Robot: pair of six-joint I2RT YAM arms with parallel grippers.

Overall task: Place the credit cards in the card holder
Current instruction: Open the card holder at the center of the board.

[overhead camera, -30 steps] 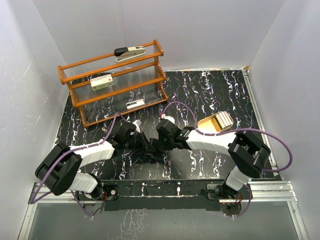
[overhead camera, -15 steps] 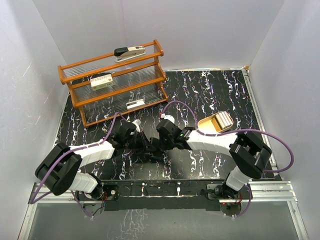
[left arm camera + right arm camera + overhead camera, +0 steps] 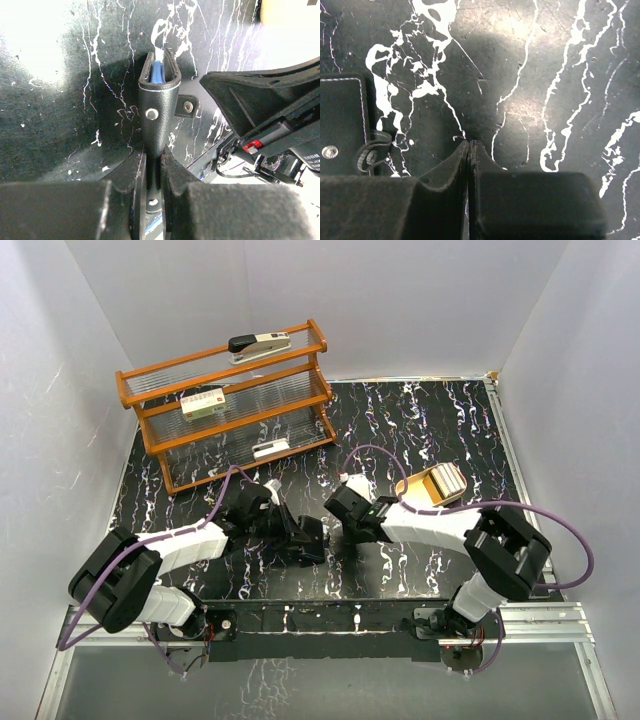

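Note:
My right gripper's fingers are closed on the empty table beside the black card holder (image 3: 313,545) (image 3: 340,120). My right gripper would come up empty if I lifted it now.
My left gripper (image 3: 153,155) is shut on the black card holder (image 3: 159,95), gripping its lower end edge-on. The holder is folded nearly closed, with a silver snap on its side and bluish lining showing in the slot at its top. In the top view, the left gripper (image 3: 300,536) holds the holder (image 3: 313,545) low over the table's middle. My right gripper (image 3: 469,145) is shut and empty just above the table, to the right of the holder (image 3: 340,120); in the top view, the right gripper (image 3: 345,528) sits apart from the holder. No credit card shows on its own.
A tan oval tray (image 3: 412,487) with a pale block in it lies right of centre. An orange shelf rack (image 3: 230,405) with a stapler on top stands at the back left. White walls close in three sides.
My right gripper has pulled back to the right, away from the holder and the left gripper. The left gripper still holds the holder in about the same place.

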